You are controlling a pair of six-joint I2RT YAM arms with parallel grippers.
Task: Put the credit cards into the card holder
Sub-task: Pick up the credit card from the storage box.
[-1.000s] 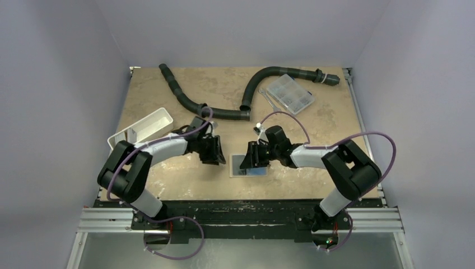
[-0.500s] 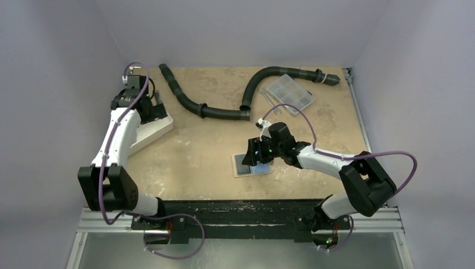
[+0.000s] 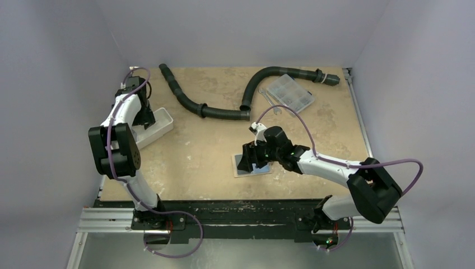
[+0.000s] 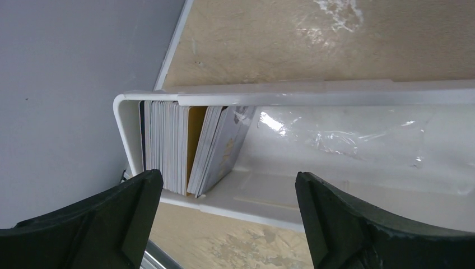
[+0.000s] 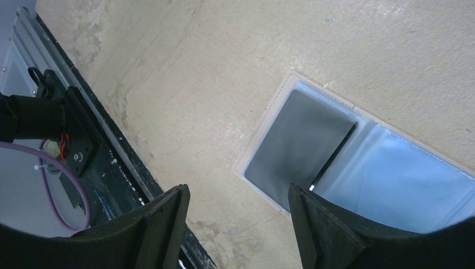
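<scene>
My left gripper grips the outermost leaning credit card by its exposed edge next, to slip it into the card holder.
The credit cards (image 4: 179, 147) stand on edge in a packed row at one end of the white tray (image 4: 313, 92), the last few leaning. My left gripper (image 4: 225, 185) hangs open just above that tray (image 3: 163, 120), nothing between its fingers; in the top view it (image 3: 145, 116) is at the table's far left. The card holder (image 5: 392, 179) lies open on the table, pale blue inside, with one dark card (image 5: 297, 147) lying on its left half. My right gripper (image 5: 238, 193) is open over the holder's (image 3: 260, 170) near-left corner, holding nothing.
Two black corrugated hoses (image 3: 190, 101) (image 3: 274, 74) lie across the back of the table. A clear compartment box (image 3: 289, 93) and a small metal tool (image 3: 268, 100) sit at the back right. The black front rail (image 5: 84, 145) runs close to the holder.
My left arm has swung from the table's middle out to the white tray and opened. My right gripper has opened and shifted slightly left over the card holder.
</scene>
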